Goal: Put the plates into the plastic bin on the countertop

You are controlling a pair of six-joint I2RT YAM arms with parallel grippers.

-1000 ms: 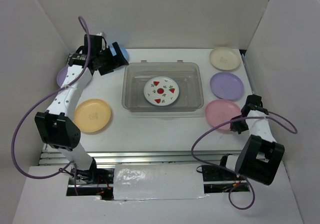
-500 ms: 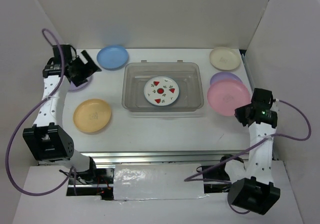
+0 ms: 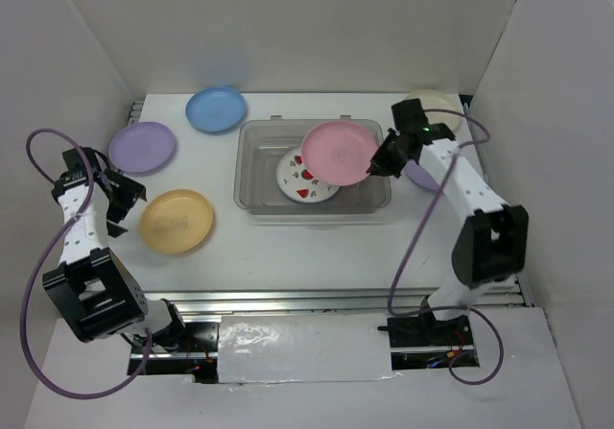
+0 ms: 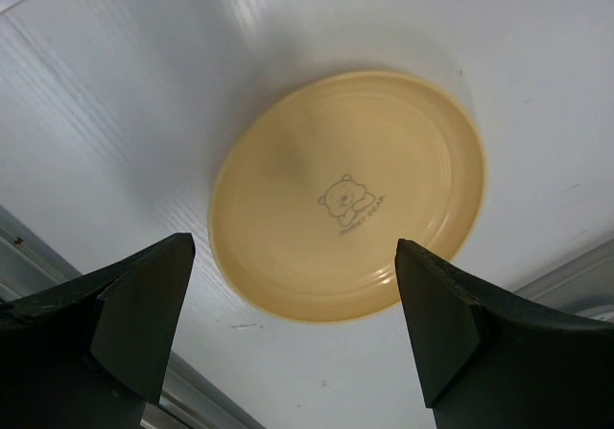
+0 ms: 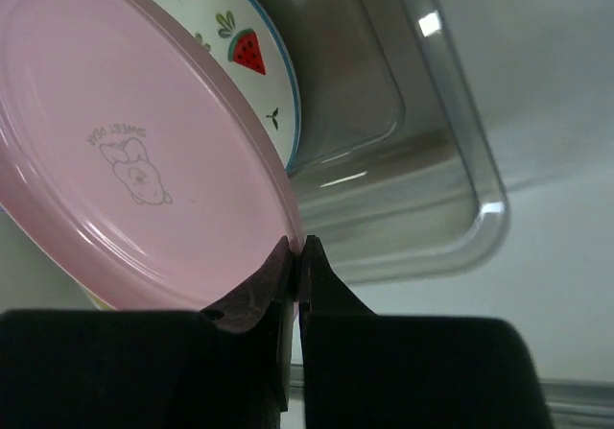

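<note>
The tilted pink plate hangs off-center above the white plate; my right gripper must center, then lower it before releasing.
My right gripper point(image 3: 382, 163) is shut on the rim of the pink plate point(image 3: 341, 152) and holds it tilted above the clear plastic bin point(image 3: 254, 175). The right wrist view shows the fingers point(image 5: 299, 251) pinching the pink plate point(image 5: 125, 160) over the white fruit-marked plate point(image 5: 254, 64), which lies in the bin point(image 5: 460, 189). That plate point(image 3: 295, 181) is partly covered. My left gripper point(image 3: 120, 203) is open beside the yellow-orange plate point(image 3: 177, 221). In the left wrist view the open gripper point(image 4: 293, 285) is just short of that plate point(image 4: 350, 194).
A blue plate point(image 3: 216, 108) and a lavender plate point(image 3: 142, 147) lie at the back left. A cream plate point(image 3: 439, 101) and a second lavender plate point(image 3: 420, 177) sit at the right, partly behind my right arm. White walls enclose the countertop point(image 3: 288, 247).
My right arm has lifted the pink plate from the right side and carried it left over the bin. My left arm has swung from the back left forward to beside the yellow-orange plate.
</note>
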